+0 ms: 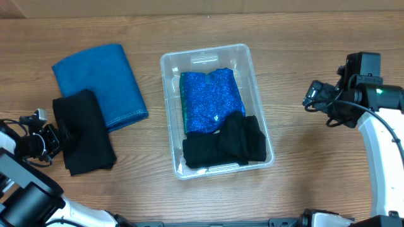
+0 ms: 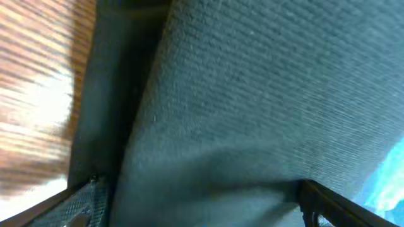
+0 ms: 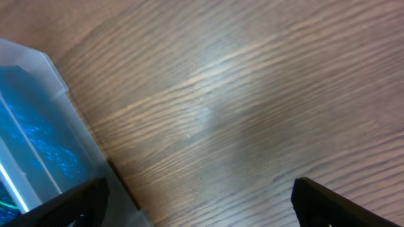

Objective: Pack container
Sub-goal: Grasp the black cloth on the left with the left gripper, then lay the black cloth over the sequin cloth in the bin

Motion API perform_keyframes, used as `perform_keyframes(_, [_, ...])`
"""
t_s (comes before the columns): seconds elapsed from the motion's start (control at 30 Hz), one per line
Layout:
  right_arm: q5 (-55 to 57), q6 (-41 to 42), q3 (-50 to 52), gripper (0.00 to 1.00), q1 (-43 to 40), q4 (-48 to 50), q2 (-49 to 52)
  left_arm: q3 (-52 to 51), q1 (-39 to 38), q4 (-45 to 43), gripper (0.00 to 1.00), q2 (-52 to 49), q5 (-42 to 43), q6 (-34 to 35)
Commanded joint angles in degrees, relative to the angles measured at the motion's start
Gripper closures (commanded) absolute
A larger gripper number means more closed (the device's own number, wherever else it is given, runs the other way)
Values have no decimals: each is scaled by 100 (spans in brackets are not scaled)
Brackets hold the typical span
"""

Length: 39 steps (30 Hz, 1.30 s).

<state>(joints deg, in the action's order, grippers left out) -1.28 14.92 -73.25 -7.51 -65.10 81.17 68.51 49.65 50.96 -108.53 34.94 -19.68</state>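
Observation:
The second black cloth needs to be laid in the container (image 1: 166, 94), so my left gripper will grab the cloth by its edge away from the blue towel, with the folded layers together.
The clear plastic container (image 1: 166, 94) stands mid-table. It holds a sparkly blue cloth (image 1: 209, 94) and, at its near end, a black cloth (image 1: 224, 146). A second black cloth (image 1: 85, 132) lies on the table at the left, partly over a folded blue towel (image 1: 101, 79). My left gripper (image 1: 57, 135) is at this cloth's left edge. In the left wrist view the cloth (image 2: 252, 94) fills the frame between the wide-apart fingers (image 2: 199, 205). My right gripper (image 1: 310, 96) is open and empty over bare table, right of the container. The right wrist view shows its fingers (image 3: 202, 205) beside the container's corner (image 3: 38, 107).
The wooden table (image 1: 315, 164) extends around the container. A sliver of the blue towel (image 2: 388, 180) shows at the right edge of the left wrist view. The right arm's white link (image 1: 385, 151) runs along the right side.

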Motion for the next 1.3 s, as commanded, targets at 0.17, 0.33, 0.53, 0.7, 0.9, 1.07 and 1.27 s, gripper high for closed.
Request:
perform_keyframes(0.17, [-31,-81,68,3,-17,70,2,87,59,-431,3,-48,-1204,367])
perform_keyframes(0.33, [-31,-81,68,3,-17,76,2,85,55,-553,2,-205,-1167,365])
perform_keyframes(0.53, [-31,-125,68,3,-17,83,2,85,46,-538,10,-772,-562,361])
perform_keyframes(0.7, [-31,-122,68,3,-17,87,2,87,48,-514,50,-822,-501,365])
perform_keyframes(0.9, [-31,-125,68,3,-17,90,2,103,48,-350,96,-772,186,651])
perform_keyframes(1.07, [-31,-125,68,3,-17,92,2,302,46,63,96,-22,894,1252])
perform_keyframes(1.27, [-33,-142,68,4,-17,92,2,304,-446,122,96,2400,1633,2059])
